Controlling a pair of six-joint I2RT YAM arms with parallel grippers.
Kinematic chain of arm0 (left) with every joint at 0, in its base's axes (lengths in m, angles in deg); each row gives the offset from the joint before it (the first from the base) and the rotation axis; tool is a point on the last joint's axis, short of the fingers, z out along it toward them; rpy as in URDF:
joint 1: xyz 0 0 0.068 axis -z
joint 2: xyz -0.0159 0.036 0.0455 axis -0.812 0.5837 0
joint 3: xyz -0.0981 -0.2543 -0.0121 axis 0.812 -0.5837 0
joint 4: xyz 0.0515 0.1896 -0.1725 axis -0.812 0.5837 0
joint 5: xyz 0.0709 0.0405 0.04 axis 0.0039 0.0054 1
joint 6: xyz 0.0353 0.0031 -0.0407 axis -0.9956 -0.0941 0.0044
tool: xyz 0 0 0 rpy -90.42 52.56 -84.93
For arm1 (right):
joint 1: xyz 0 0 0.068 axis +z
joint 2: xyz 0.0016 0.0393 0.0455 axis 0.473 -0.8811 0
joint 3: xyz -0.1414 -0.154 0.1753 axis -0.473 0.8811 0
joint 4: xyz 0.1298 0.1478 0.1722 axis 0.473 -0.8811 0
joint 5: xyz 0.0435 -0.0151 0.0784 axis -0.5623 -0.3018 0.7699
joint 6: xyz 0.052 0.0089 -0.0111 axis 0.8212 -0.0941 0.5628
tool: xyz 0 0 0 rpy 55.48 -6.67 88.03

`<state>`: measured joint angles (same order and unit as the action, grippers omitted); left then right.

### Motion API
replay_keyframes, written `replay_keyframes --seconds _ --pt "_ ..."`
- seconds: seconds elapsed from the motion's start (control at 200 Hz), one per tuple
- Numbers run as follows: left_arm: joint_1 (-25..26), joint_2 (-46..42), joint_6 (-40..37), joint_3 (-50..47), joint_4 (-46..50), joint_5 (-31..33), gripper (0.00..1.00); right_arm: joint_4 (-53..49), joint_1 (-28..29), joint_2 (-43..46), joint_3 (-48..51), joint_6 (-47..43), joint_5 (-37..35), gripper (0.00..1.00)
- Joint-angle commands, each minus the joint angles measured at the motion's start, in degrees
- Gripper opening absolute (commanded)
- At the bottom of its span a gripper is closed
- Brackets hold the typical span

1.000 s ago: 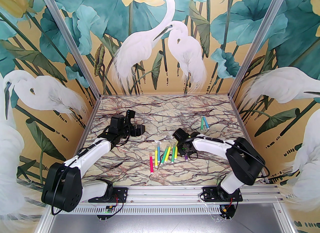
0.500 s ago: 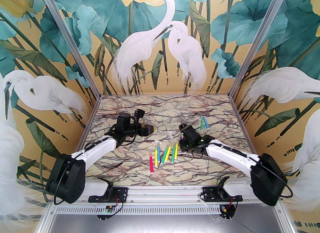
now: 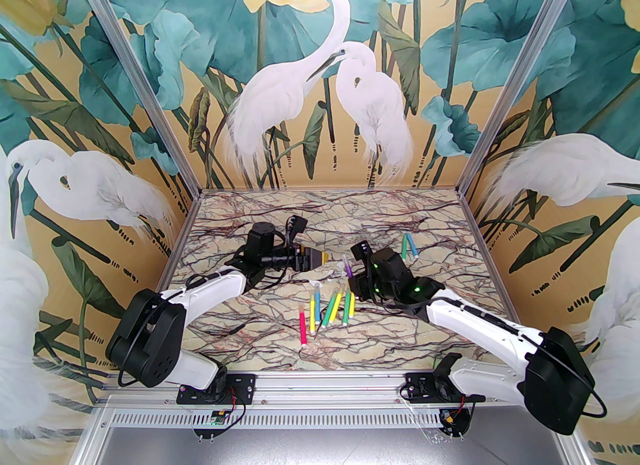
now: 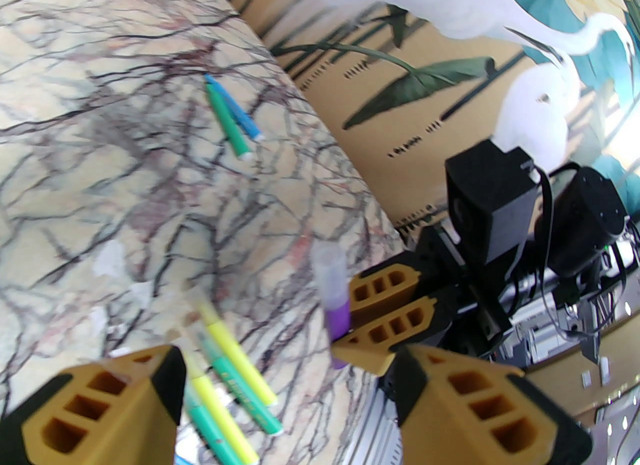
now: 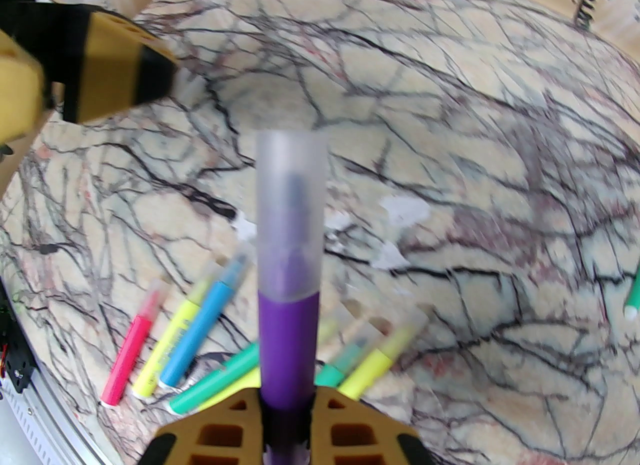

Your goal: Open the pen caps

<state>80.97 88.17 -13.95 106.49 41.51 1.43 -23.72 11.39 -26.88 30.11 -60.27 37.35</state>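
I need to grab the clear pen cap with my left gripper next, while my right gripper holds the body of the purple pen. Then the cap can be pulled open.
My right gripper (image 3: pixel 354 280) (image 5: pixel 289 428) is shut on the barrel of a purple pen (image 3: pixel 348 270) (image 5: pixel 289 348) and holds it off the table, tip end pointing away and up. Its pen cap (image 3: pixel 345 258) (image 5: pixel 290 213), clear and whitish, sits on the tip. My left gripper (image 3: pixel 326 256) (image 4: pixel 290 378) stands open just left of the cap, pointing at it, with nothing between its fingers (image 5: pixel 120 68). In the left wrist view the capped purple pen (image 4: pixel 336 313) stands upright in the right gripper (image 4: pixel 385 315), beyond my open jaws.
Several capped pens (image 3: pixel 330 308), pink, yellow, blue and green, lie bunched on the marble table (image 3: pixel 250 323) in front of both grippers. A green and a blue pen (image 3: pixel 410 246) (image 4: pixel 232 118) lie together at the back right. Painted walls close off three sides.
My right gripper has lifted the purple pen off the table and swung it up and left. My left arm has reached right toward it, its jaws narrowing slightly.
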Motion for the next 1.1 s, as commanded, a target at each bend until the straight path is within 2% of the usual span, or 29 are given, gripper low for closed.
replay_keyframes --seconds 0.0,0.73,1.095 --pt "1.24 1.50 0.54 2.16 -1.93 -2.84 0.71 2.86 -0.09 0.58 0.64 -1.49 3.07 0.07" --pt "4.29 7.05 -2.32 8.39 5.39 -2.96 0.61 4.18 0.21 0.37 -0.25 -2.87 4.96 0.07" --pt "5.57 7.72 -4.61 10.71 8.59 -0.80 0.47 4.39 0.29 0.11 -0.07 -3.27 5.19 0.07"
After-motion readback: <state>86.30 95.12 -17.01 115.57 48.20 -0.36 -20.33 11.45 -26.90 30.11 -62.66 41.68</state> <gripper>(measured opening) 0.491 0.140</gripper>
